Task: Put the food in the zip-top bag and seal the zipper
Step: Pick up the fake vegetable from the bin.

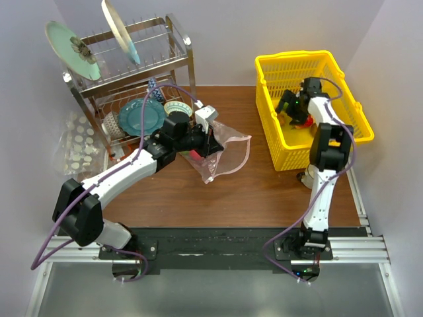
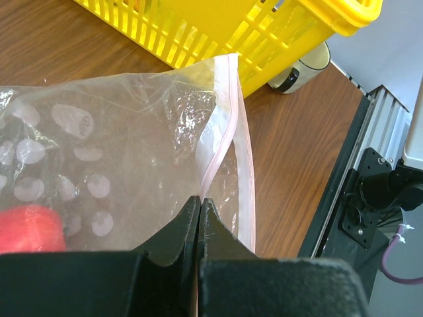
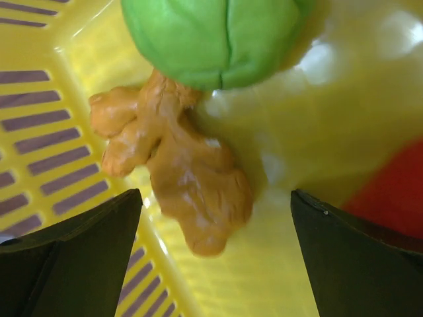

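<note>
I will next use my right gripper to grab the tan ginger-shaped food across its thick body, so its knobbed end stays free to enter the zip-top bag point(image 1: 228, 153).
The zip-top bag point(image 1: 228, 153) lies mid-table, its mouth toward the right. My left gripper point(image 1: 213, 143) is shut on the bag's mouth edge; in the left wrist view the fingertips point(image 2: 200, 205) pinch one layer of the plastic point(image 2: 132, 132) beside the pink zipper point(image 2: 236, 125). A red food piece point(image 2: 30, 228) lies inside the bag. My right gripper point(image 1: 295, 111) is open inside the yellow basket point(image 1: 268, 105), its fingers point(image 3: 79, 251) straddling a tan ginger-shaped food point(image 3: 178, 172). A green food point(image 3: 211, 36) lies above it and a red one point(image 3: 390, 185) at the right.
A metal dish rack point(image 1: 132, 72) with plates stands at the back left. A clear bag with white discs point(image 1: 78, 145) lies left of it. A white round object point(image 2: 297, 66) sits by the basket's near corner.
</note>
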`<state>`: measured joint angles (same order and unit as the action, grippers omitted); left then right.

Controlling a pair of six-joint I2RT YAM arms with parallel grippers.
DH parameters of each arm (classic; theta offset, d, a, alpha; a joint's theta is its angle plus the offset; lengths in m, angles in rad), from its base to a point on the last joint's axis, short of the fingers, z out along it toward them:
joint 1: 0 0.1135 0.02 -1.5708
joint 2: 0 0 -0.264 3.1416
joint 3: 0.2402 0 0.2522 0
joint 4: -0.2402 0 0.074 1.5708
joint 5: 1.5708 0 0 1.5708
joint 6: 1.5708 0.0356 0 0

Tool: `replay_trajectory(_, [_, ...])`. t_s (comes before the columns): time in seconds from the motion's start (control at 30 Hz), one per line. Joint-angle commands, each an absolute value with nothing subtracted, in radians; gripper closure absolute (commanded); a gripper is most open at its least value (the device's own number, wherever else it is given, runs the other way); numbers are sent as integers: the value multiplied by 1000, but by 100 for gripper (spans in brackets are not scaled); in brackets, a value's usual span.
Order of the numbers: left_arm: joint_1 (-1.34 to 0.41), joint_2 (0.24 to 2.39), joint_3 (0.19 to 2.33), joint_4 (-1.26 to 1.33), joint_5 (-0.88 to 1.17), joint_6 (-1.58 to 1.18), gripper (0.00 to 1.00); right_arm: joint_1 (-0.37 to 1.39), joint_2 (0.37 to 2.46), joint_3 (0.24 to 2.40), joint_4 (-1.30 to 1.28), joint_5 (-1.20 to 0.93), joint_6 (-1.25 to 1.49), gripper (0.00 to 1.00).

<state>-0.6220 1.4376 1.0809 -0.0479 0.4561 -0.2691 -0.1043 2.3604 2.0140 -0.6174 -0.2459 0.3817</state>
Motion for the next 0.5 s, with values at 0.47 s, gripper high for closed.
replay_trajectory(0.47, [-615,1437,1120,-38,437,-241,100,54,2456,2122,-808,228,207,6])
